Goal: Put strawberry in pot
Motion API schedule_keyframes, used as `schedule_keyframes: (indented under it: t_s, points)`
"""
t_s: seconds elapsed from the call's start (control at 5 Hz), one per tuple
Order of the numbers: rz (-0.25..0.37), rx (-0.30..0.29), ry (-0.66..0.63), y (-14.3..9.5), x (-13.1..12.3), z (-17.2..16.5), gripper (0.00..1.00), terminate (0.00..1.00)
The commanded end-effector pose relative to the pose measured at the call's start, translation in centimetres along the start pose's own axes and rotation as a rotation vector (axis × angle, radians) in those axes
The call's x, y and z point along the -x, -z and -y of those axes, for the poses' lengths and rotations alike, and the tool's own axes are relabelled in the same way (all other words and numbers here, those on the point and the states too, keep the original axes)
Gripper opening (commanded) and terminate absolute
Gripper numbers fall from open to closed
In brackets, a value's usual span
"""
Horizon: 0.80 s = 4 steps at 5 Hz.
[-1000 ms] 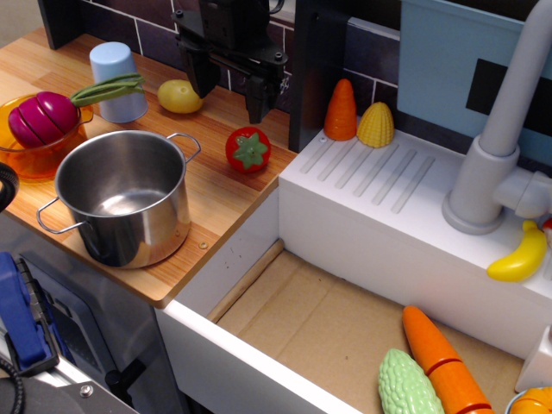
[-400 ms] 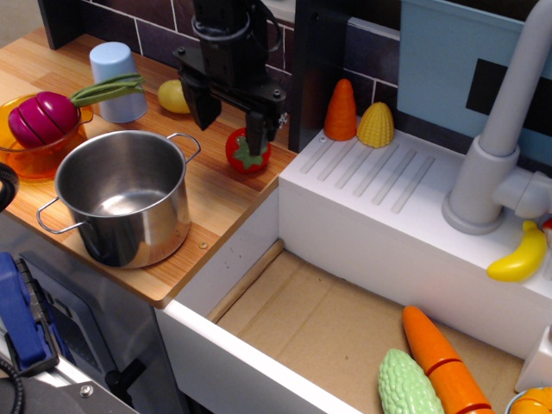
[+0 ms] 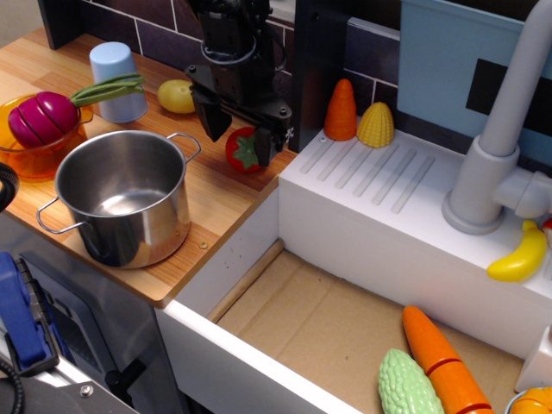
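The strawberry needs to go in the pot (image 3: 121, 197), so the gripper should next grab the strawberry by its round red body (image 3: 243, 143).
The red strawberry (image 3: 241, 151) with a green cap sits on the wooden counter, right of the steel pot (image 3: 121, 197). The pot stands empty at the counter's front, two wire handles showing. My black gripper (image 3: 240, 135) is open and hangs low over the strawberry, one finger on its left and one on its right. The fingers straddle the fruit and hide its upper part. I cannot tell whether they touch it.
An orange bowl (image 3: 19, 158) with a magenta radish (image 3: 45, 116) sits at the left, a pale blue cup (image 3: 119, 80) and a lemon (image 3: 177, 96) behind the pot. A small orange carrot (image 3: 341, 109) and corn (image 3: 376, 125) stand on the white sink ledge. The sink basin lies to the right.
My gripper has come straight down from above the strawberry to around it. The strawberry and pot have not moved.
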<state>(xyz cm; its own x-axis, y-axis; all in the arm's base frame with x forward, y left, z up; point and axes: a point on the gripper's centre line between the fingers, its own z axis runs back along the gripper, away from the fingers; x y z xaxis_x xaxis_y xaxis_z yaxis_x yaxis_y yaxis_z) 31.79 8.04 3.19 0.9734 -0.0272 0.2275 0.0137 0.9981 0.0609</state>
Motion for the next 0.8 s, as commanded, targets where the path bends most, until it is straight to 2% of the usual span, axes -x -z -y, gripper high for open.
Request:
schedule_keyframes:
  t_s: [0.0, 0.2, 0.4, 0.6]
  points:
    - [0.073, -0.004, -0.008, 0.6, -1.3, -0.7, 1.00, 0.00]
    - [0.073, 0.027, -0.034, 1.6, -1.5, -0.5, 1.00, 0.00]
    - [0.057, 0.023, -0.030, 0.9, -2.1, -0.5, 0.00, 0.00]
    - [0.002, -0.029, 0.028, -2.0, -2.7, -1.7, 0.00, 0.00]
